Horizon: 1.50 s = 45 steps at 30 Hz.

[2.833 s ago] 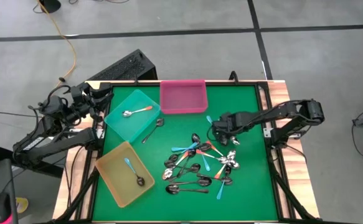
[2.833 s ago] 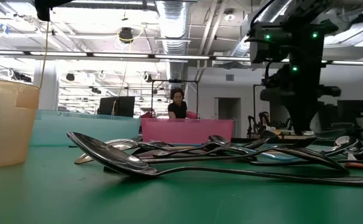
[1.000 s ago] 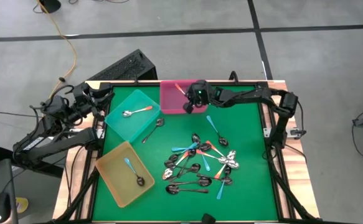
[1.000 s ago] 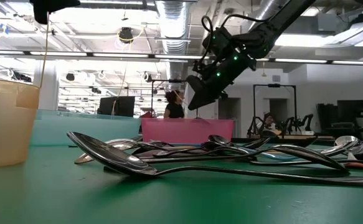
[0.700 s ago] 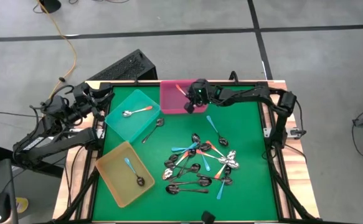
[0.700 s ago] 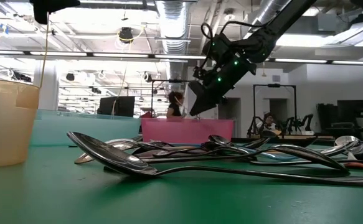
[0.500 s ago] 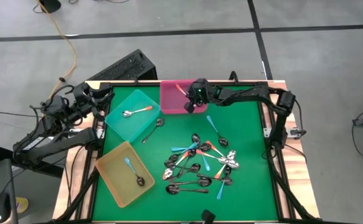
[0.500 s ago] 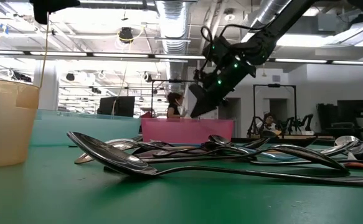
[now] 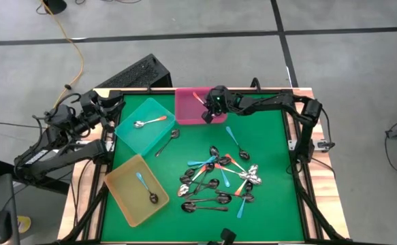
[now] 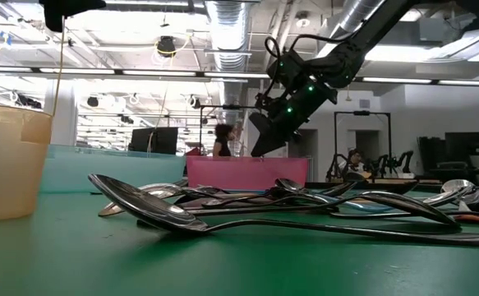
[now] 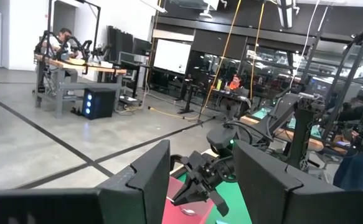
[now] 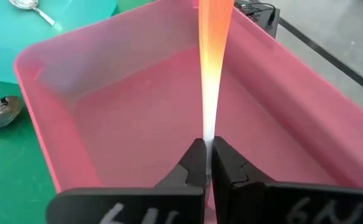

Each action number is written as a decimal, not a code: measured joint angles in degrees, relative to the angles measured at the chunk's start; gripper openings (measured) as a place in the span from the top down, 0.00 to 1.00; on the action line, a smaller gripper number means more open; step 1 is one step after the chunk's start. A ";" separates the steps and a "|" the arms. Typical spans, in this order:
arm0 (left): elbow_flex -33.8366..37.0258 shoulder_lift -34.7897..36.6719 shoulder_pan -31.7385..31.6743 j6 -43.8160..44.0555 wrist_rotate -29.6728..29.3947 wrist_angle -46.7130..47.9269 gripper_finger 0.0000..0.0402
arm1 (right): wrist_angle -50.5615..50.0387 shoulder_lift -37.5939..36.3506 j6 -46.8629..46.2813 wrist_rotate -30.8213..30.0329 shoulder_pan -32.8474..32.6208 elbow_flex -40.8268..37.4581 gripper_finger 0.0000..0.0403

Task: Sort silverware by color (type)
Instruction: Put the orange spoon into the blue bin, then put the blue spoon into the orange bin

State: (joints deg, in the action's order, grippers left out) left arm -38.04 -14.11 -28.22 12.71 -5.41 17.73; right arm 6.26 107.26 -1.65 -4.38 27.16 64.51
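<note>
The spoon's orange-red handle is inside the pink tray's sides, so my right gripper should open now and the spoon would rest there.
My right gripper point(image 9: 210, 109) hangs over the pink tray point(image 9: 190, 114) at the table's far side, shut on a spoon with an orange-red handle point(image 9: 197, 97). Most of the silverware lies in a loose pile point(image 9: 218, 180) on the green mat, with blue, orange-red and dark handles mixed. One orange-handled spoon point(image 9: 150, 121) lies in the teal tray point(image 9: 131, 135). A blue-handled spoon point(image 9: 141, 182) with a dark bowl lies in the yellow tray point(image 9: 118, 178). My left gripper point(image 9: 114, 102) waits at the far left, off the mat, its fingers apart around nothing. My right gripper pinches the spoon between its two fingertips at the pale end of the orange-red handle point(image 12: 207, 132). The fingers slant down from the table's right side, along the spoon. The handle sticks out past the fingertips, clear above the pink tray's floor. The spoon's bowl is hidden behind the fingers.
A dark spoon point(image 9: 167, 143) lies on the mat beside the teal tray, and a blue-handled one point(image 9: 235, 143) lies apart from the pile. A dark computer case point(image 9: 133, 73) sits beyond the table's far left corner. People show in the room behind.
My right gripper has risen a little and moved across to the pink tray, still shut on the orange-handled spoon.
</note>
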 joint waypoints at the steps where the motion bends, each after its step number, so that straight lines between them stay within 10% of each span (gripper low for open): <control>1: 0.00 0.00 0.02 0.00 0.00 0.01 0.61 | -0.04 0.00 0.02 0.00 0.00 0.00 0.96; 26: 0.00 0.00 0.00 0.60 0.01 2.09 0.61 | -2.31 -2.64 0.74 2.87 0.37 3.21 0.80; 45: 0.00 0.02 0.01 3.06 9.17 -1.74 0.61 | -55.55 -24.19 3.02 2.95 -11.66 24.90 0.80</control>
State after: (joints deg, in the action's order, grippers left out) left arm -38.04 -14.09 -28.21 15.77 3.76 15.99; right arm -49.29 83.07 1.37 -1.43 15.49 89.41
